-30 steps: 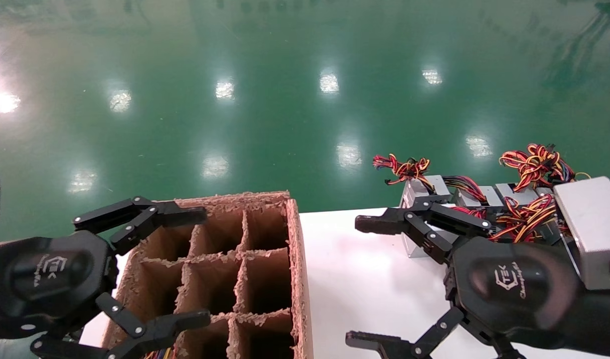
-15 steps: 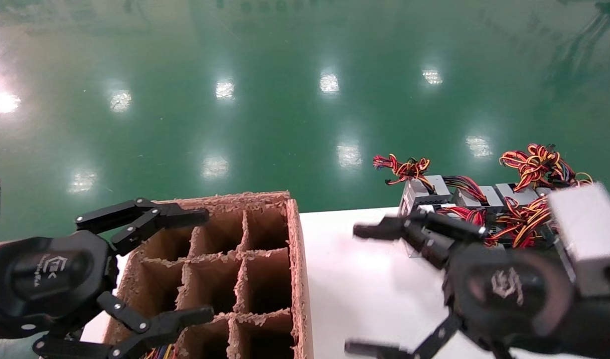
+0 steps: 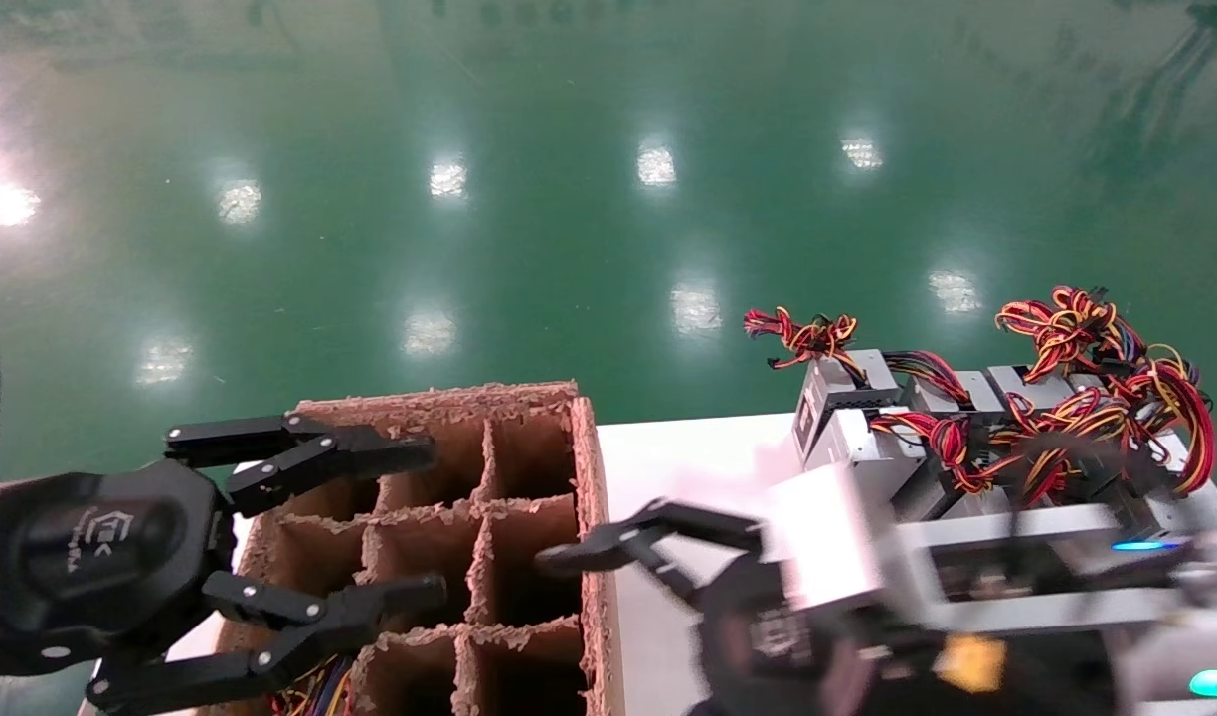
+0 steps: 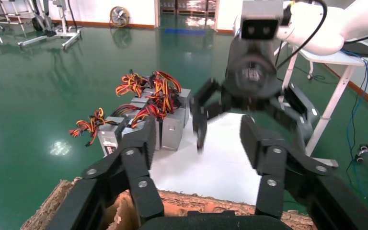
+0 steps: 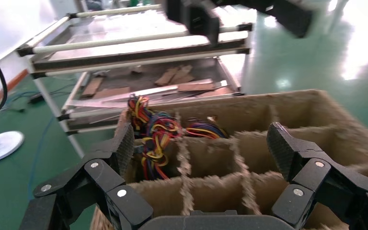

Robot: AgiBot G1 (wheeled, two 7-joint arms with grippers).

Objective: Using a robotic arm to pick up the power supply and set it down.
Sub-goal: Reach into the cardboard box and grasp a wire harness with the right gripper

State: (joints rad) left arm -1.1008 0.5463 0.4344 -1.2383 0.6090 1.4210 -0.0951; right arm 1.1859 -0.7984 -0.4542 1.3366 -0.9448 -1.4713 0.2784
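The next job is to pick up the grey power supply [image 3: 879,447] and set it down. My right gripper needs to grab it by its bunch of wires.
A bunch of red, yellow, blue and purple wires [image 5: 153,129] sticks out of a corner cell of the brown cardboard divider box [image 5: 287,100]; the power supply body under it is hidden. The same wires [image 3: 315,688] peek out at the box's [image 3: 589,497] near left corner. My left gripper [image 3: 430,522] hovers open over the box's left side, empty [image 4: 197,139]. My right gripper [image 3: 579,656] is open and empty at the box's right edge, pointing across the cells [image 5: 202,143]. A second wire bunch [image 5: 203,129] lies in the neighbouring cell.
Several grey power supplies [image 3: 867,438] with red-yellow-black wires stand packed at the far right of the white table [image 3: 688,467], also in the left wrist view [image 4: 167,124]. A metal rack [image 5: 139,48] stands beyond the box. Green floor lies past the table.
My right gripper has swung left, away from the stack of grey supplies, to the box's right edge. My left gripper has shifted slightly right, its fingers a little closer together.
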